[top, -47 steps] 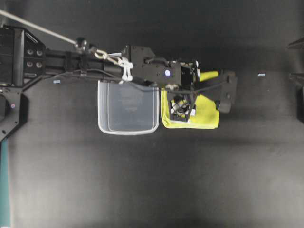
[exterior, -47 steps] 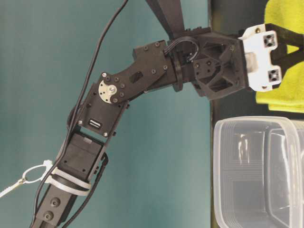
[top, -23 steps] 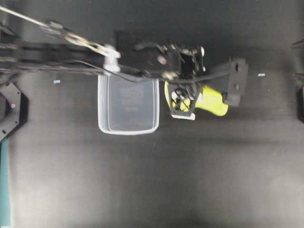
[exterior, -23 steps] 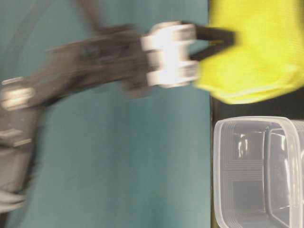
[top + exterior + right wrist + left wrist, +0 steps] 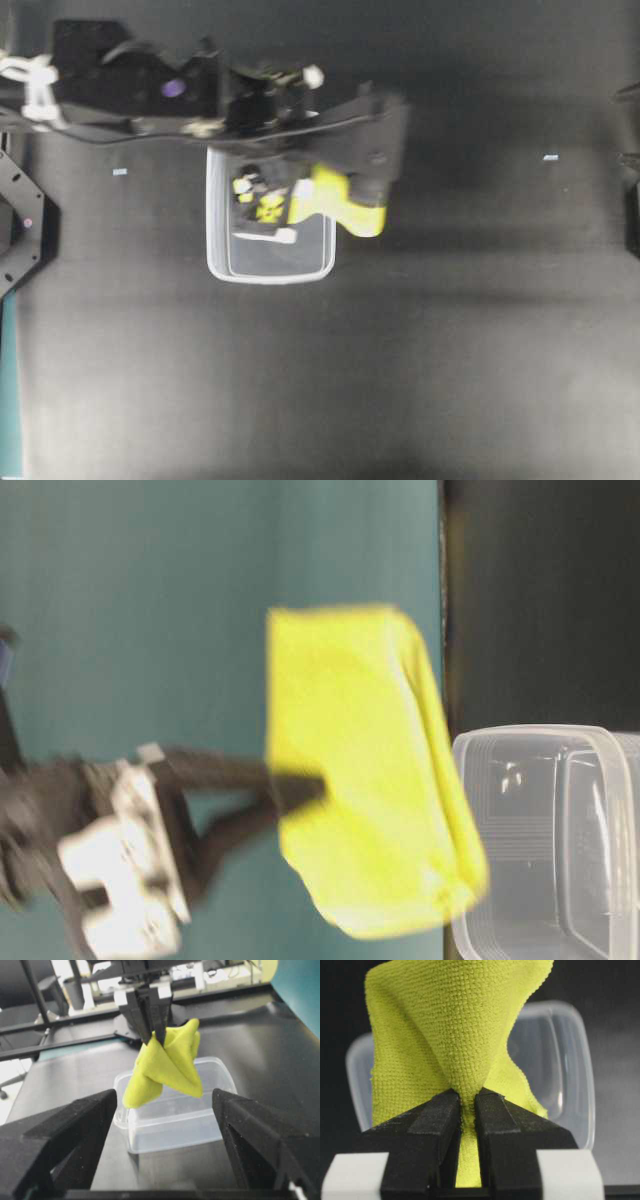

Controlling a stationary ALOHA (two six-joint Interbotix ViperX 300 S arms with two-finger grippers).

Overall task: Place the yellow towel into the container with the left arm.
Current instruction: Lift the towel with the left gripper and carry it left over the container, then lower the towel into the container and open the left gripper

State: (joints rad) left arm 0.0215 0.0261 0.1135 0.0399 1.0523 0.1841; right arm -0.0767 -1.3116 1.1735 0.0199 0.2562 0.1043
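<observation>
My left gripper keeps hold of the yellow towel for now, since the towel hangs above the container's rim. It should lower about 8 cm first, until the towel is in the container, and only then open to let go.
My left gripper is shut on the yellow towel, pinching a bunched fold between its fingertips. The towel hangs free in the air from the gripper, above the container. In the overhead view the towel shows over the container's right edge, with the gripper above the tub. In the table-level view the towel hangs blurred beside the tub. My right gripper is open and empty, well back from the tub.
The table is dark and matte. A teal wall stands behind the left arm. Two small pale marks lie on the table. The left arm's body stretches across the tub's far side.
My left gripper has lifted the towel off the table to the right of the container and carried it left, so it now hangs over the tub. The tub has not moved.
</observation>
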